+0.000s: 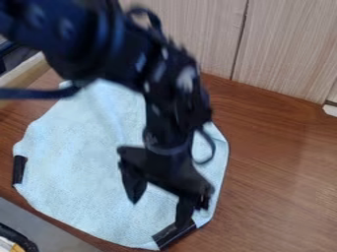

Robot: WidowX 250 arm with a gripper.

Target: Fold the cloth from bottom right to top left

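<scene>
Next, my gripper grabs the cloth by its corner with the black patch. Then that corner folds in onto the middle of the cloth.
A light blue cloth [79,167] lies spread on the brown wooden table, with black patches on its left edge and at its bottom right corner. The black gripper [156,209] hangs over the lower right part of the cloth, its two fingers apart and pointing down. One finger is over the middle of the cloth; the other is at the black patch [174,235] on the bottom right corner. Whether that finger touches the patch, I cannot tell. The arm hides the cloth's upper right part.
Pale wood-grain panels [283,44] rise behind the table [280,172]. A wooden rail is at the upper left. A grey surface [39,221] with a black and yellow object fills the bottom left corner, and a small white piece [330,110] is at the right edge.
</scene>
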